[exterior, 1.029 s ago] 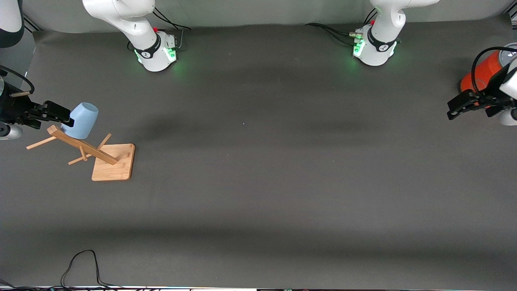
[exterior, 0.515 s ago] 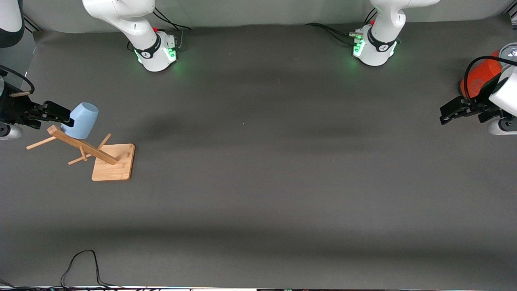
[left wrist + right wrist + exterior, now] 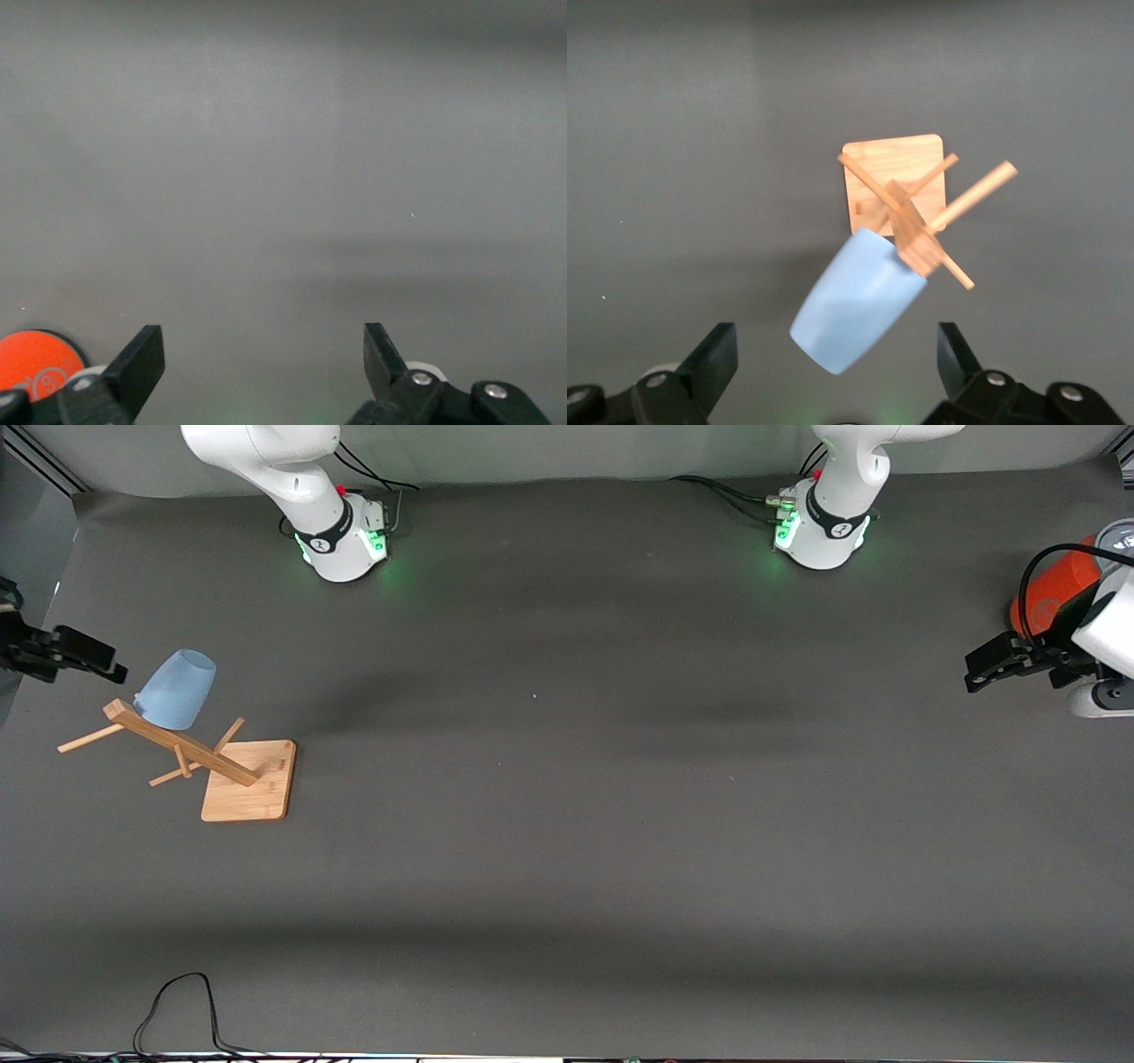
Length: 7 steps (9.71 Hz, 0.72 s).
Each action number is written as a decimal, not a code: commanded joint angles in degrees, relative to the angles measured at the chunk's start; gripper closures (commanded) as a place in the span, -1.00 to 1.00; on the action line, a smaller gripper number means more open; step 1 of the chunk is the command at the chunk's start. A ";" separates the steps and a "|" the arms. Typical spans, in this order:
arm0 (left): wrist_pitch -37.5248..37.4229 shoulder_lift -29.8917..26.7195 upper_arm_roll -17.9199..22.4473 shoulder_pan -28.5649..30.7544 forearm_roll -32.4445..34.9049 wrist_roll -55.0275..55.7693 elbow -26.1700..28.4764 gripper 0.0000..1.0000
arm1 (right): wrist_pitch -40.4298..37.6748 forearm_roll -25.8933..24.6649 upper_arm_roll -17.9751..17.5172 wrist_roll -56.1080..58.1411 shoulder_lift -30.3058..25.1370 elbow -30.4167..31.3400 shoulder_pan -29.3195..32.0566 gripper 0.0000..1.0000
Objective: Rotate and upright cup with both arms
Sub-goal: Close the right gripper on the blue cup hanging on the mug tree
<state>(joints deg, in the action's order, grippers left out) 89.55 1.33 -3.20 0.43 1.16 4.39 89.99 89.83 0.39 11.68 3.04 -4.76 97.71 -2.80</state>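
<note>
I will reach out with my right gripper and grab the cup around its clear mid-body [image 3: 177,686] [image 3: 856,303], because the rack's post and wooden pegs crowd the cup's opening.
The pale blue cup [image 3: 177,689] hangs mouth-down and tilted on a peg of a wooden rack [image 3: 182,748] near the right arm's end of the table. My right gripper [image 3: 113,664] is open and empty, in the air beside the cup toward that table end, apart from it. In the right wrist view the cup [image 3: 859,310] shows between and ahead of the open right gripper [image 3: 835,345], with the rack [image 3: 912,230] past it. My left gripper [image 3: 972,675] is open and empty at the left arm's end, also shown in its wrist view [image 3: 263,341].
The rack stands on a square wooden base [image 3: 252,788]. A large orange canister [image 3: 1050,589] stands at the left arm's end, beside the left gripper; it shows in the left wrist view [image 3: 35,363]. A black cable [image 3: 177,1001] loops at the table's near edge.
My right gripper has drawn back from the cup toward the table's end; the cup stays on the rack peg. My left gripper moved slightly toward the middle, then held still.
</note>
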 commanded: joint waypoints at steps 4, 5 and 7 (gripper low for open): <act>-0.25 1.22 0.30 0.45 -0.02 -0.78 -1.75 -1.00 | -0.53 -0.21 0.97 -33.20 -3.76 4.60 -1.94 -1.00; -0.08 1.66 0.30 0.71 -0.19 -0.78 -1.75 -1.00 | -0.44 -0.21 0.97 -41.20 -4.11 5.21 -2.56 -1.00; -0.08 2.54 0.30 0.63 -0.19 -0.70 -2.71 -1.00 | 0.87 -0.21 0.97 -49.35 -4.73 7.48 -2.65 -1.00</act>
<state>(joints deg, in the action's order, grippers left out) 89.75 2.62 -3.00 1.04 1.15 4.35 89.43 89.19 0.41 12.32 -41.73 -7.15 101.95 -4.90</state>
